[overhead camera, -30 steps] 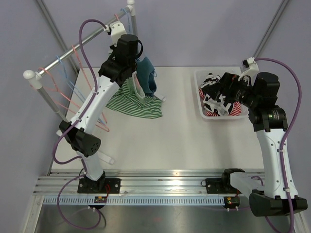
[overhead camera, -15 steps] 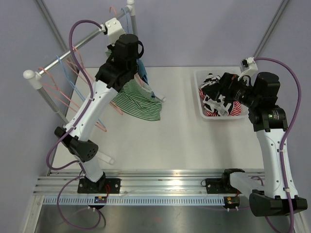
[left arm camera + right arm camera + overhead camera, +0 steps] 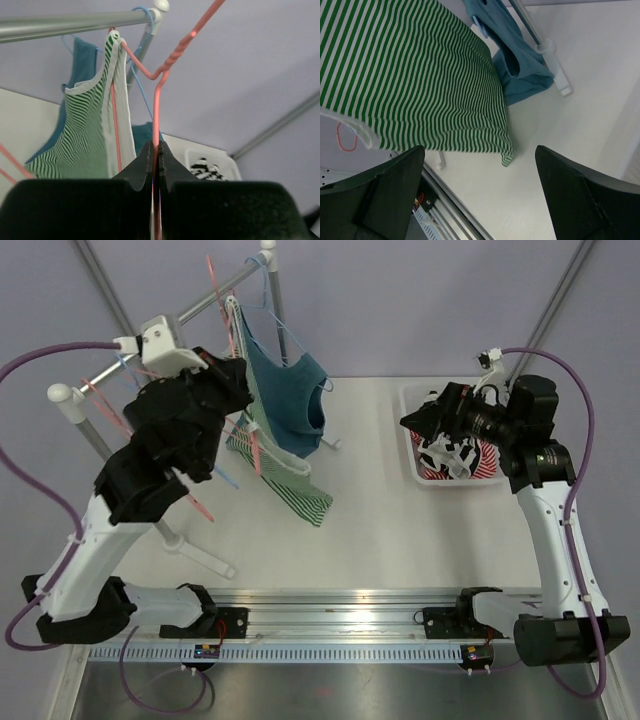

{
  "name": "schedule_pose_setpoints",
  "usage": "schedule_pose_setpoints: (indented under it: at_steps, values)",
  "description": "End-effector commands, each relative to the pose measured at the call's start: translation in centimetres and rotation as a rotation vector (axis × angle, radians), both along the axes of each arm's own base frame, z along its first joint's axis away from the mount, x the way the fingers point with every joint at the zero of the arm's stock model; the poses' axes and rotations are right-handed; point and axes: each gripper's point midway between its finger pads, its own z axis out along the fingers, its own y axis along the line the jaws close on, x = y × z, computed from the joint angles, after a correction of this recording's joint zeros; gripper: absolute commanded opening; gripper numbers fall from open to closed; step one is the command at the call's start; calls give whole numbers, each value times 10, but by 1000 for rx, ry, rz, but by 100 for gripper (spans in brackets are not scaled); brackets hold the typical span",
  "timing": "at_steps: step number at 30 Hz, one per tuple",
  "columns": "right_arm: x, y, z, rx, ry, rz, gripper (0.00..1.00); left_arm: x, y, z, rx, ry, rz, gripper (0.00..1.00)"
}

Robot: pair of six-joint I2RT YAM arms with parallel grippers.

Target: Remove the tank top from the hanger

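My right gripper should next grip the striped tank top by the strap over the hanger's shoulder [image 3: 234, 309] to slip it off.
The green-and-white striped tank top [image 3: 285, 465] hangs on a pink wire hanger [image 3: 246, 405] beside the rack rail. My left gripper [image 3: 232, 385] is shut on the hanger's wire below its twisted neck. In the left wrist view the wire [image 3: 157, 105] runs up from between my shut jaws [image 3: 156, 150], and the striped top [image 3: 85, 135] drapes left of it, one strap over the hanger's shoulder. The hook leaves the frame at the top. My right gripper [image 3: 415, 420] is open and empty, raised to the right and facing the striped top [image 3: 410, 75]; its midpoint shows in the right wrist view [image 3: 480, 200].
A teal tank top [image 3: 290, 390] hangs on a blue hanger behind the striped one. The metal rack rail [image 3: 195, 305] carries more pink and blue hangers [image 3: 125, 405]. A white bin [image 3: 412, 455] of striped clothes stands at the back right. The rack's foot [image 3: 555, 70] rests on the table.
My left arm has risen and pulled back to the left, lifting the hanger and striped top up off the rack rail. My right gripper has shifted slightly left, still open.
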Motion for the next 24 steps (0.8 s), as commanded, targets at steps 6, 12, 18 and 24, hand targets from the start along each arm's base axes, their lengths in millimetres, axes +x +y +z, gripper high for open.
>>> schedule_pose_setpoints:
  at_steps: [6,12,18,24]
  values:
    - [-24,71,23,93,-147,195,100,-87,-49,-33,-110,37,-554,0]
    - [-44,101,38,219,-238,198,96,-128,-83,-79,-100,99,-817,0]
    - [-37,125,22,184,-226,151,91,-152,-93,-99,-163,105,-943,0]
    - [-21,128,-6,62,-172,62,87,-148,-84,-111,-203,117,-891,0]
